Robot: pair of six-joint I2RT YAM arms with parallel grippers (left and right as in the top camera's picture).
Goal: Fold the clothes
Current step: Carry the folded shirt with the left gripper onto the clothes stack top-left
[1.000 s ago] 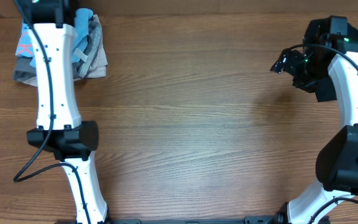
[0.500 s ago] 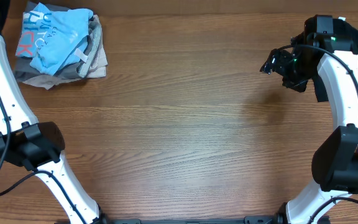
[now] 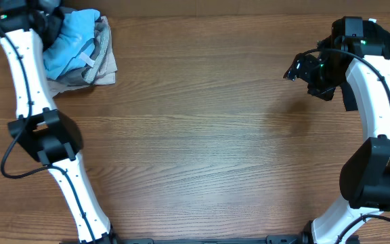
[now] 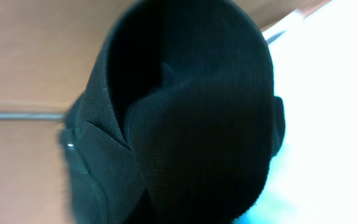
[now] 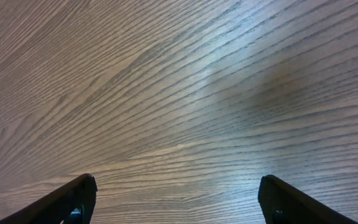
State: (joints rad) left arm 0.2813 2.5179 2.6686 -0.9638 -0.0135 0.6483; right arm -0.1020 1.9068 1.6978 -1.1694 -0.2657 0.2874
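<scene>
My left gripper needs to move the black garment (image 3: pixel 51 30) over the light blue garment's top (image 3: pixel 76 35) before it opens, because the black garment is hanging bunched beside that top.
Black fabric of a garment (image 4: pixel 185 124) fills the left wrist view, bunched in a loop right at the jaws and hiding the fingers. My left gripper (image 3: pixel 45 19) is at the table's far left corner, over a pile of clothes, and seems shut on this black fabric. In the overhead view the black garment is hard to tell from the gripper. My right gripper (image 3: pixel 295 70) hangs open and empty above bare wood at the far right; its two fingertips (image 5: pixel 176 180) are wide apart with only the table between them.
The pile at the far left holds a light blue garment (image 3: pixel 73 37) on grey and tan ones (image 3: pixel 103 64). The light blue cloth also shows at the right in the left wrist view (image 4: pixel 328 124). The wooden table (image 3: pixel 202 135) stretches between the arms.
The left arm swung from over the pile out past the left edge, then back to the pile's far left corner. The right gripper shifted slightly left, then stayed still.
</scene>
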